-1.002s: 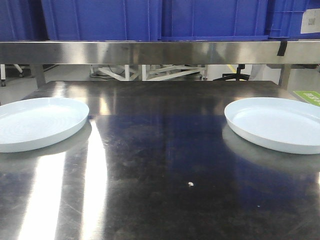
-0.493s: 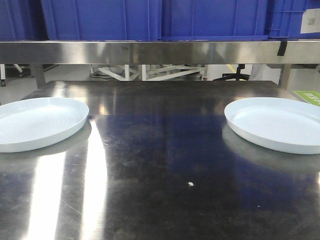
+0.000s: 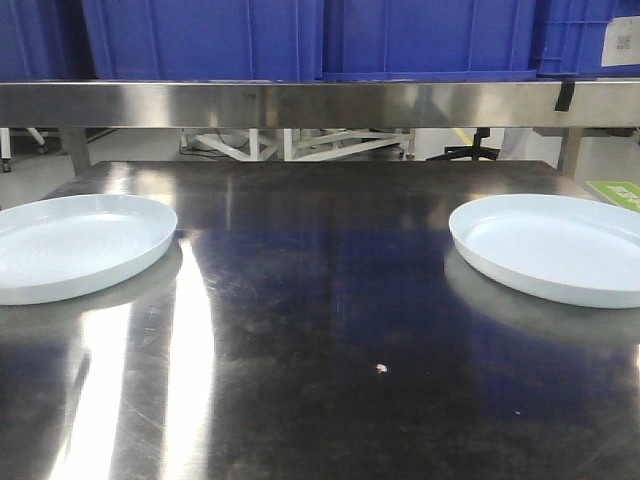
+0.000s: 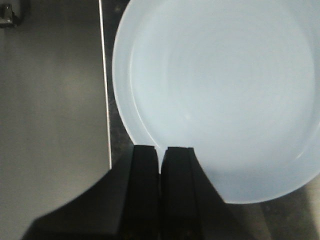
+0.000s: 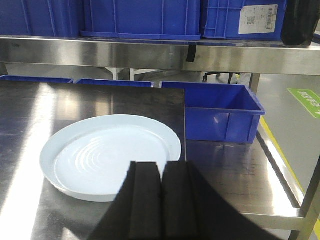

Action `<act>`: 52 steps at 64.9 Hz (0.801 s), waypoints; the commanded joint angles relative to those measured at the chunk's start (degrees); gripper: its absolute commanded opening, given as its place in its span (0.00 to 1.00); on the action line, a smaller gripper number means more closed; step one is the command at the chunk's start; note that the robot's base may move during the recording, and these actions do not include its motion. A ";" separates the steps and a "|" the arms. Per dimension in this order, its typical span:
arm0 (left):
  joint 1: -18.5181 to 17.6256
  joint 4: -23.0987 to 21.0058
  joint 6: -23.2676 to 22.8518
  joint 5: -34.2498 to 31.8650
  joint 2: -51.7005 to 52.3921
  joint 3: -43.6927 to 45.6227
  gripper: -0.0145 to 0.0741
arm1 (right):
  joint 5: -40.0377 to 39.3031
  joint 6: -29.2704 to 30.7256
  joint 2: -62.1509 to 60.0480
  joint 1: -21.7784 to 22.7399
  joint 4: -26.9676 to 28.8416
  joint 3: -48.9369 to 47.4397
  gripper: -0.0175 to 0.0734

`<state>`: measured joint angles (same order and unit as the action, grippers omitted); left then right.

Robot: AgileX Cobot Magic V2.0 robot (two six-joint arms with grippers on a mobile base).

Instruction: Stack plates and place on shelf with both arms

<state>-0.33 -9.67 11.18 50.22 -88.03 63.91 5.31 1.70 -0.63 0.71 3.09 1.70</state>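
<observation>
The white plate needs to be stacked with the other plate for the shelf, so my left gripper should next grab the white plate by its rim (image 4: 160, 155).
Two white plates lie flat and apart on the dark steel tabletop: one at the left (image 3: 75, 245), one at the right (image 3: 555, 248). The shelf rail (image 3: 320, 103) runs across the back above the table. Neither gripper shows in the front view. In the left wrist view my left gripper (image 4: 161, 149) is shut with nothing in it, its tips over the near rim of the left plate (image 4: 225, 90). My right gripper (image 5: 161, 166), also shut and empty, is held short of the right plate (image 5: 105, 152), with the shelf rail (image 5: 150, 52) behind.
Blue crates (image 3: 300, 40) stand in a row on the shelf. A lower blue crate (image 5: 215, 110) sits beyond the table's right edge on a lower steel surface (image 5: 235, 170). The table's left edge (image 4: 106, 100) runs beside the left plate. A green floor marking (image 3: 618, 192) lies far right.
</observation>
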 commanded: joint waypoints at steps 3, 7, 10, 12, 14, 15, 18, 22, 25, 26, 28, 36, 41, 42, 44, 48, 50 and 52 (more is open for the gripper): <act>1.48 -1.57 -0.53 1.54 -2.32 6.76 0.38 | -5.31 0.05 -1.02 0.03 -0.36 0.01 0.25; 2.22 -1.57 -0.53 2.36 -4.34 8.98 0.46 | -5.31 0.05 -1.02 0.03 -0.36 0.01 0.25; 2.72 -1.57 -0.53 3.43 -6.17 10.89 0.53 | -5.31 0.05 -1.02 0.03 -0.36 0.01 0.25; 2.99 -1.57 -0.53 4.34 -7.19 11.96 0.58 | -5.31 0.05 -1.02 0.03 -0.36 0.01 0.25; 3.22 -1.27 -0.53 5.05 -8.17 13.27 0.61 | -5.31 0.05 -1.02 0.03 -0.36 0.01 0.25; 3.35 -1.29 -0.53 5.44 -8.91 13.79 0.62 | -5.31 0.05 -1.02 0.03 -0.36 0.01 0.25; 3.47 -1.29 -0.53 5.99 -10.32 15.15 0.63 | -5.31 0.05 -1.02 0.03 -0.36 0.01 0.25; 3.47 -1.29 -0.53 5.99 -12.18 16.70 0.63 | -5.31 0.05 -1.02 0.03 -0.36 0.01 0.25; 3.47 -1.29 -0.53 6.02 -13.30 17.56 0.63 | -5.31 0.05 -1.02 0.03 -0.36 0.01 0.25; 3.47 -1.29 -0.53 6.13 -13.81 17.99 0.63 | -5.31 0.05 -1.02 0.03 -0.36 0.01 0.25; 3.47 -1.29 -0.53 6.57 -14.51 18.60 0.63 | -5.31 0.05 -1.02 0.03 -0.36 0.01 0.25; 3.33 -1.29 -0.53 8.41 -16.79 19.66 0.63 | -5.31 0.05 -1.02 0.03 -0.36 0.01 0.25; 3.33 -1.29 -0.53 8.49 -17.68 19.66 0.63 | -5.31 0.05 -1.02 0.03 -0.36 0.01 0.25; 3.33 -1.29 -0.53 8.49 -17.89 19.66 0.63 | -5.31 0.05 -1.02 0.03 -0.36 0.01 0.25; 3.33 -1.29 -0.53 8.55 -18.09 19.79 0.63 | -5.31 0.05 -1.02 0.03 -0.36 0.01 0.25; 3.33 -1.29 -0.53 8.64 -18.55 19.79 0.63 | -5.31 0.05 -1.02 0.03 -0.36 0.01 0.25; 3.33 -1.29 -0.53 8.64 -18.76 19.79 0.62 | -5.31 0.05 -1.02 0.03 -0.36 0.01 0.25; 3.33 -1.29 -0.53 8.70 -19.02 19.79 0.61 | -5.31 0.05 -1.02 0.03 -0.36 0.01 0.25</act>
<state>3.05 -10.14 11.18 58.91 -109.46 81.81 5.31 1.70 -0.63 0.71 3.09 1.70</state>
